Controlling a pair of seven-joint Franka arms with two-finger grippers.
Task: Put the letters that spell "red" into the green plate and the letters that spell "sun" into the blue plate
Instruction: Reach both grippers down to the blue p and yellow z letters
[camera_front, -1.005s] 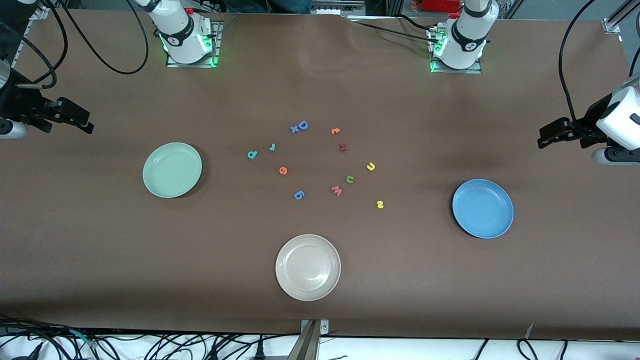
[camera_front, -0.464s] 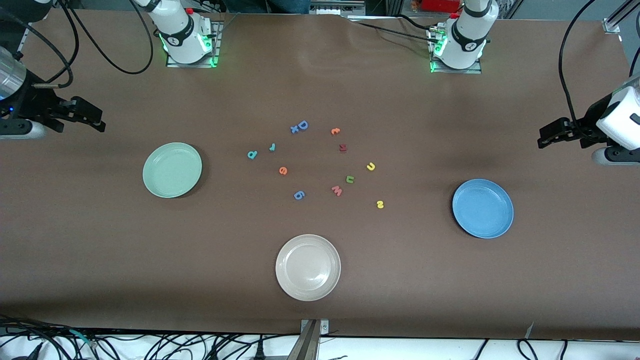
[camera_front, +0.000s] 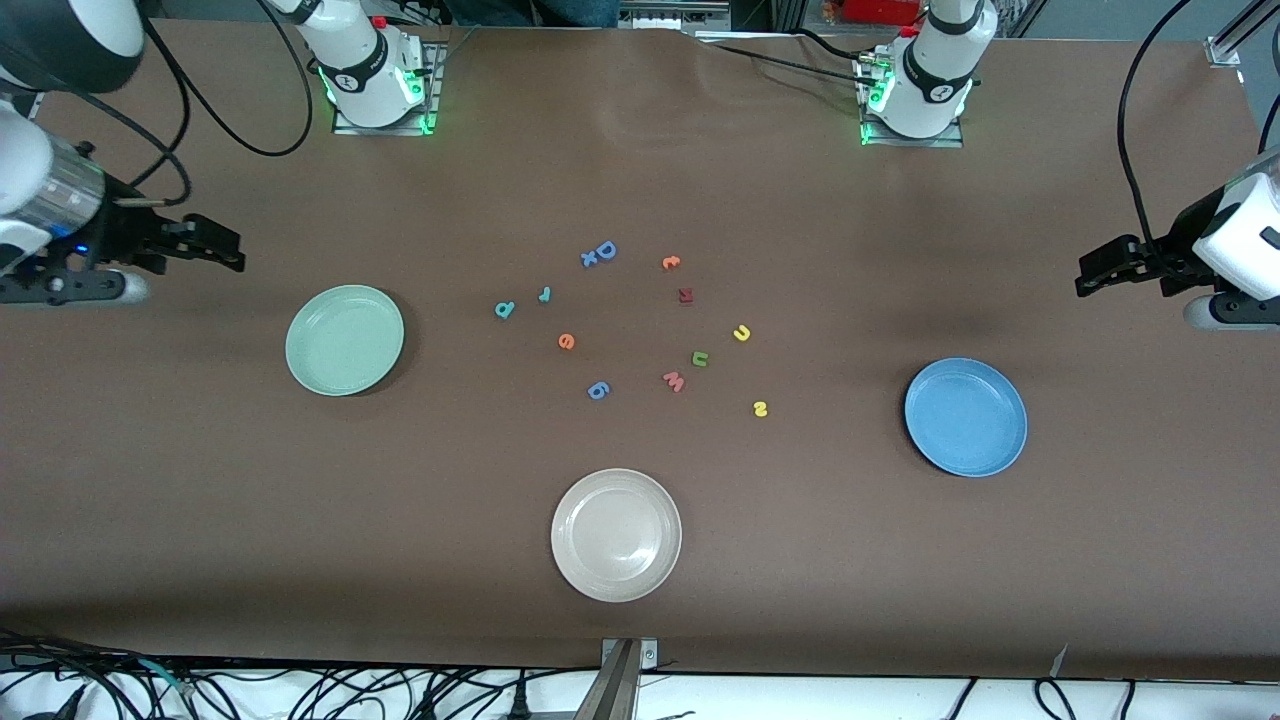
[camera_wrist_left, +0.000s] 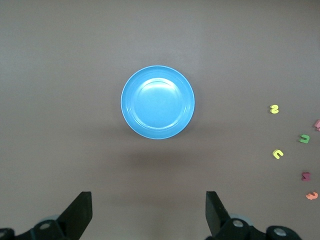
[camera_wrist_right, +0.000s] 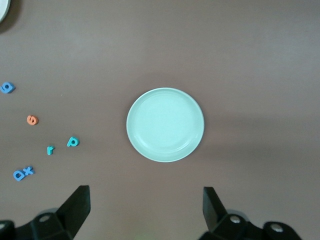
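My right gripper should grab the teal "d" across its stem and round bowl (camera_front: 504, 310) next, to spell "red" in the green plate (camera_front: 344, 340).
The green plate (camera_front: 344, 340) (camera_wrist_right: 165, 124) lies toward the right arm's end, the blue plate (camera_front: 965, 416) (camera_wrist_left: 157, 102) toward the left arm's end; both hold nothing. Between them lie the teal "r" (camera_front: 545, 294), orange "e" (camera_front: 566, 342), teal "d" (camera_front: 504, 309), yellow "s" (camera_front: 760, 408), yellow "u" (camera_front: 741, 333) and green "n" (camera_front: 700, 358). My right gripper (camera_front: 235, 258) (camera_wrist_right: 146, 205) hangs open over bare table beside the green plate. At the table's other end my left gripper (camera_front: 1085, 280) (camera_wrist_left: 147, 210) waits open over bare table by the blue plate.
A beige plate (camera_front: 616, 535) sits near the front edge. Among the letters also lie a blue "D" (camera_front: 604, 250), a dark red "R" (camera_front: 686, 295), a pink "w" (camera_front: 674, 381), a small orange letter (camera_front: 670, 262) and a blue one (camera_front: 598, 390).
My right gripper has moved in from the table's end toward the green plate. The left arm and all the letters have stayed where they were.
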